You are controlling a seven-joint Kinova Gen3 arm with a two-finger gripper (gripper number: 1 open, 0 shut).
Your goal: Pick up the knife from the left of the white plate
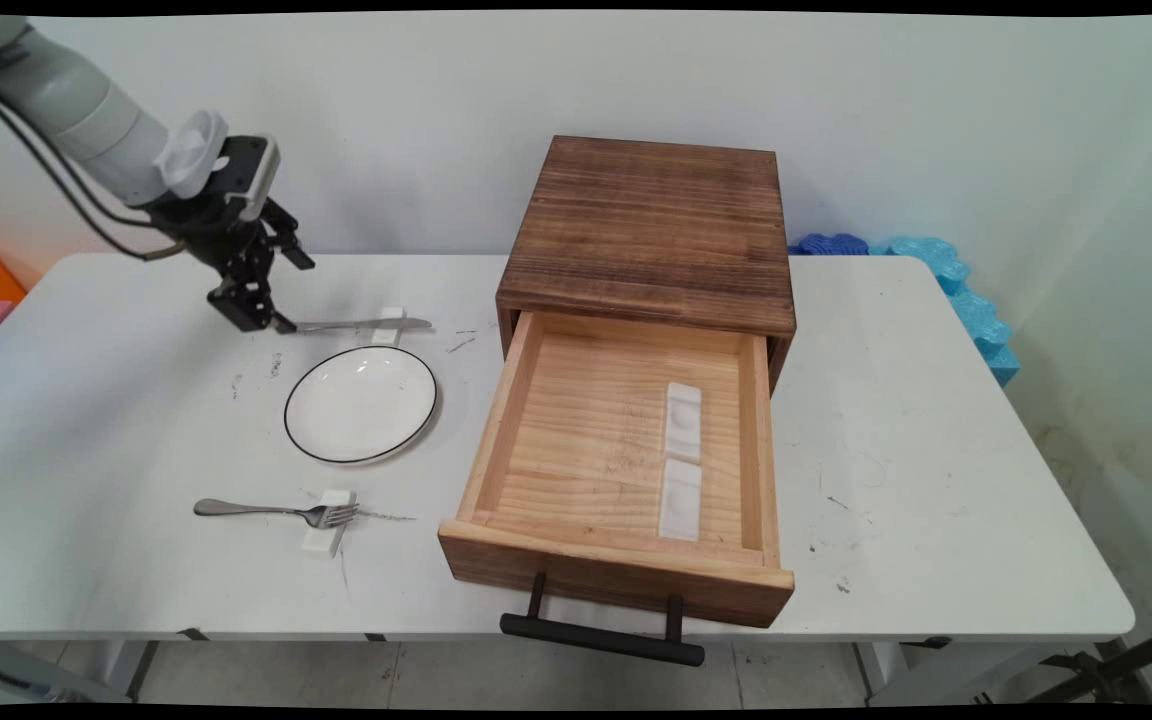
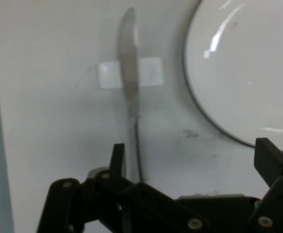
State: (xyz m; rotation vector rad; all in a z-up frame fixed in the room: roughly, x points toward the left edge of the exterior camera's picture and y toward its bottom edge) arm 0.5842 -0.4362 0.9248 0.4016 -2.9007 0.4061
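Note:
The knife has to be lifted off its rest for the drawer. My gripper will grab it by its handle [image 1: 317, 326] next.
My gripper [image 1: 276, 292] hangs low over the table's far left, open wide, with nothing gripped. A metal knife [image 1: 366, 324] lies there across a small white rest [image 1: 391, 322], its handle end pointing at the gripper. In the hand view the knife [image 2: 129, 73] runs up the picture over its rest [image 2: 151, 73]. Its thin handle ends just inside the left finger [image 2: 118, 155], while the right finger [image 2: 271, 160] stands far off; the gripper [image 2: 194, 158] is not touching it as far as I can see. A white plate with a black rim [image 1: 361, 403] sits just in front of the knife.
A fork [image 1: 276, 511] lies on another white rest [image 1: 328, 522] near the front left. A dark wooden box [image 1: 651, 225] stands mid-table with its drawer [image 1: 616, 565] pulled open, two white rests [image 1: 683, 408] inside. Blue foam [image 1: 946, 270] sits at the back right.

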